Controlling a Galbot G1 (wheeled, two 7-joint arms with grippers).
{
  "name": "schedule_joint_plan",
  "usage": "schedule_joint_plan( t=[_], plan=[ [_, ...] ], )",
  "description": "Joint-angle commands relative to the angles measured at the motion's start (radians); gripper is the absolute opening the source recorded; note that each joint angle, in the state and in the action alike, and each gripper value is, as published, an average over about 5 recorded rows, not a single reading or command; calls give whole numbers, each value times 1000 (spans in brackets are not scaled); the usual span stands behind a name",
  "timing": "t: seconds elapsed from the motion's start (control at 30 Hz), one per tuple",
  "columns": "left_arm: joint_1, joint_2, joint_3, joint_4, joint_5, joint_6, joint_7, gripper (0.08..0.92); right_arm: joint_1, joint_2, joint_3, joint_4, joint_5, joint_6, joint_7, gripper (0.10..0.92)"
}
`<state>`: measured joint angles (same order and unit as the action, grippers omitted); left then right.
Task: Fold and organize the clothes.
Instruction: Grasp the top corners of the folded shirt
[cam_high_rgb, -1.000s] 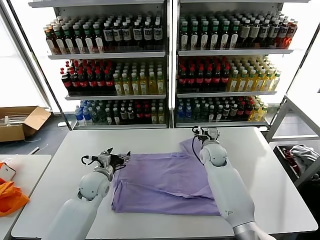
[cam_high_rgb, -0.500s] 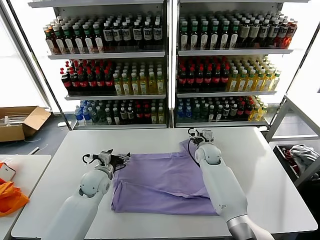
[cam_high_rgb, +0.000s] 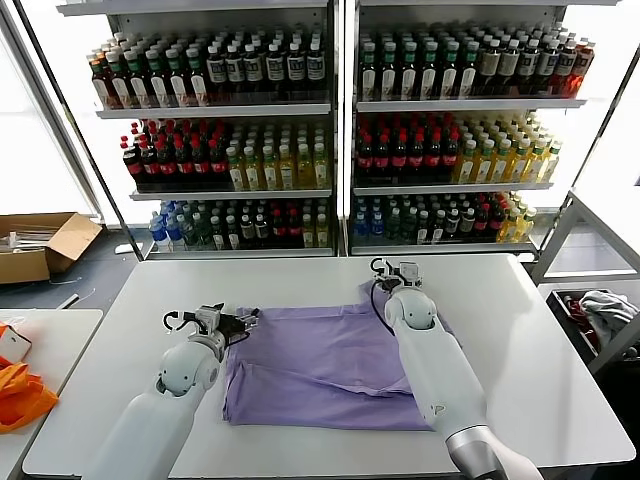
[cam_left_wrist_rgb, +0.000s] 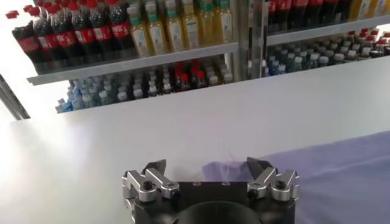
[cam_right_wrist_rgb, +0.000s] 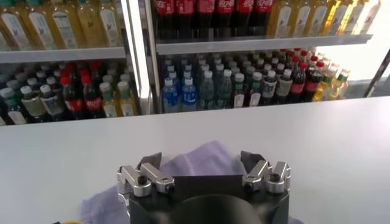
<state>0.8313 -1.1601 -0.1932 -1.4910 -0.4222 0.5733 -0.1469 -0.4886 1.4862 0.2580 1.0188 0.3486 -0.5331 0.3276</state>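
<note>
The right gripper grabs the shirt by its unfolded corner next, to fold the lavender T-shirt further over itself.
One of the clothes, a lavender T-shirt, lies partly folded and plain side up on the white table. My left gripper is open and low at the shirt's far left corner. In the left wrist view that gripper has the corner of the shirt lying between its spread fingers. My right gripper is open over the far right corner. The right wrist view shows the gripper with a peak of the shirt under it. Neither gripper holds the cloth.
Shelves of bottled drinks stand behind the table. On the floor at the left sits a cardboard box. An orange item lies on a side table, and a bin with cloth stands at the right.
My right arm has shifted a little to the left along the shirt's far edge. The left gripper has stayed at the left corner.
</note>
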Motion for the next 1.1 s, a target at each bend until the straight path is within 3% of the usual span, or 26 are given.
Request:
schedule_joint_plan(
  t=[0.03, 0.17, 0.57, 0.8, 0.93, 1.1],
  plan=[
    [19, -3, 4, -2, -3, 3, 2, 793, -11, -2, 1, 3, -2, -12, 9, 797],
    [35, -4, 7, -17, -2, 3, 3, 718, -31, -9, -1, 36, -1, -19, 17, 699],
    [57, -14, 6, -38, 2, -4, 6, 372, -109, -25, -9, 134, -2, -31, 12, 352],
    [51, -21, -1, -39, 20, -70, 6, 166, -118, -30, 3, 149, 10, 12, 17, 152],
    [46, -20, -6, -45, 37, -105, 5, 92, -123, -35, 7, 190, 28, 32, 26, 113],
    [53, -21, -12, -66, 49, -142, 2, 84, -139, -46, 10, 274, 28, 41, 35, 113]
  ],
)
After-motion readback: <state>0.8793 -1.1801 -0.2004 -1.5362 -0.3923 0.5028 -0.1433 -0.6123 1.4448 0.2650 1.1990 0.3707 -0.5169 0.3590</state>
